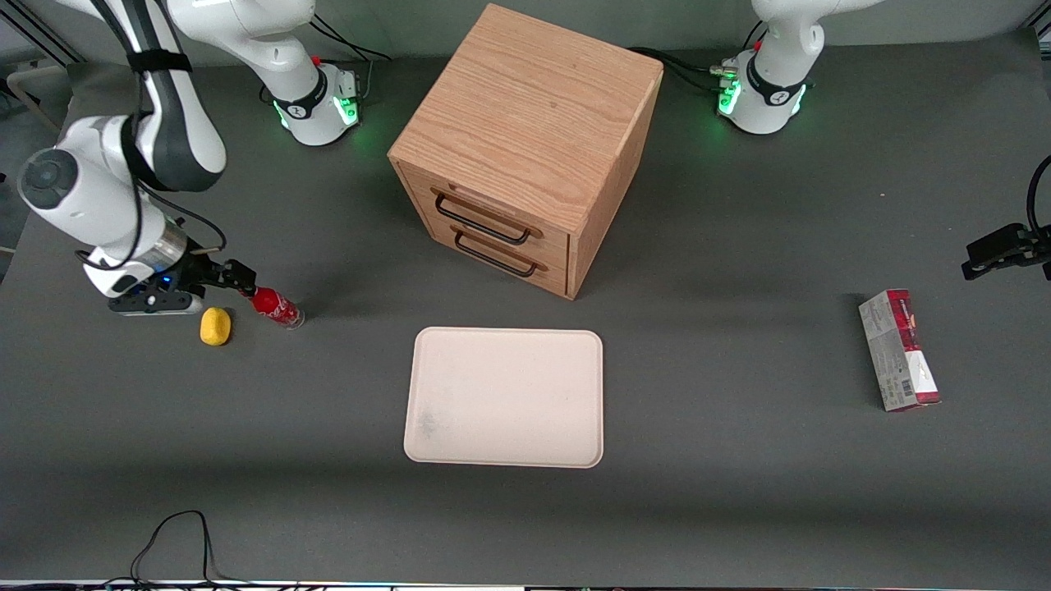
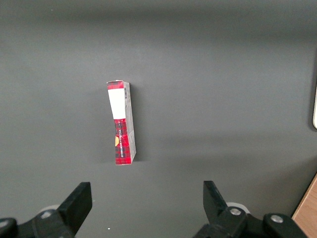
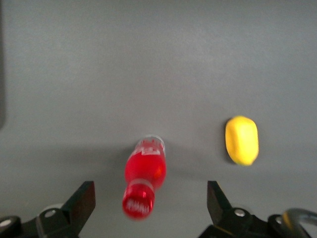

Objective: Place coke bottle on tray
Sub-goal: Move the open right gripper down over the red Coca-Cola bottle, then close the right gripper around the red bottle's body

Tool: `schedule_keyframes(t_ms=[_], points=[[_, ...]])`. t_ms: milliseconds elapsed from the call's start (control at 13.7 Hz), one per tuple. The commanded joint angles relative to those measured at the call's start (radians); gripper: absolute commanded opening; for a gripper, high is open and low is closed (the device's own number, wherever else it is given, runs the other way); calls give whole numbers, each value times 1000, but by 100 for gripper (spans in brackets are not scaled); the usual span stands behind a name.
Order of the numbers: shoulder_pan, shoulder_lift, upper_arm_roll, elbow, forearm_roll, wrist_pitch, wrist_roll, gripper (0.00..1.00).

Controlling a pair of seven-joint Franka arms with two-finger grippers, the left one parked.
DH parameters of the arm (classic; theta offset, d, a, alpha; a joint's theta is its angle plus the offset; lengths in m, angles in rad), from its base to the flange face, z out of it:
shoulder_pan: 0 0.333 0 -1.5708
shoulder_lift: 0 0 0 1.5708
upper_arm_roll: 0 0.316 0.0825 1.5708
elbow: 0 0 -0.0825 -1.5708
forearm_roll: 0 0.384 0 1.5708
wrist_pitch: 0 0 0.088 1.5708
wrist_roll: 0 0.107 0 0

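Note:
I should grab the coke bottle by its red end with the cap [image 1: 261, 297] next. Then my gripper can stand the bottle on the tray [image 1: 505, 397].
The coke bottle [image 1: 277, 308] is small and red with a red cap, on the grey table toward the working arm's end. It stands upright with its cap toward my gripper [image 1: 245, 283]. In the right wrist view the bottle [image 3: 144, 176] appears between the two open fingers, cap nearest the camera, and neither finger touches it; the gripper [image 3: 150, 194] is open above the bottle. The cream-white tray [image 1: 505, 397] lies flat at the table's middle, in front of the wooden cabinet, well apart from the bottle. Nothing lies on it.
A yellow lemon-like lump [image 1: 215, 326] lies close beside the bottle, also in the right wrist view [image 3: 241, 140]. A wooden two-drawer cabinet [image 1: 525, 148] stands farther from the front camera than the tray. A red-and-grey carton [image 1: 898, 350] lies toward the parked arm's end.

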Motion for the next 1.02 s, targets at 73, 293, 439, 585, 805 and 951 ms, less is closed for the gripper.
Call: schedule_keyframes(t_ms=[73,293,439,585,805,951], points=[[7,57,2,-43,22,118,7,100],[16,60,2,-49,57,108,10,100],[19,49,4,-56,60,88,12,100],[19,32,4,-57,60,53,9,100],[19,29,7,-57,60,49,4,93],[19,29,7,-57,60,49,3,64]])
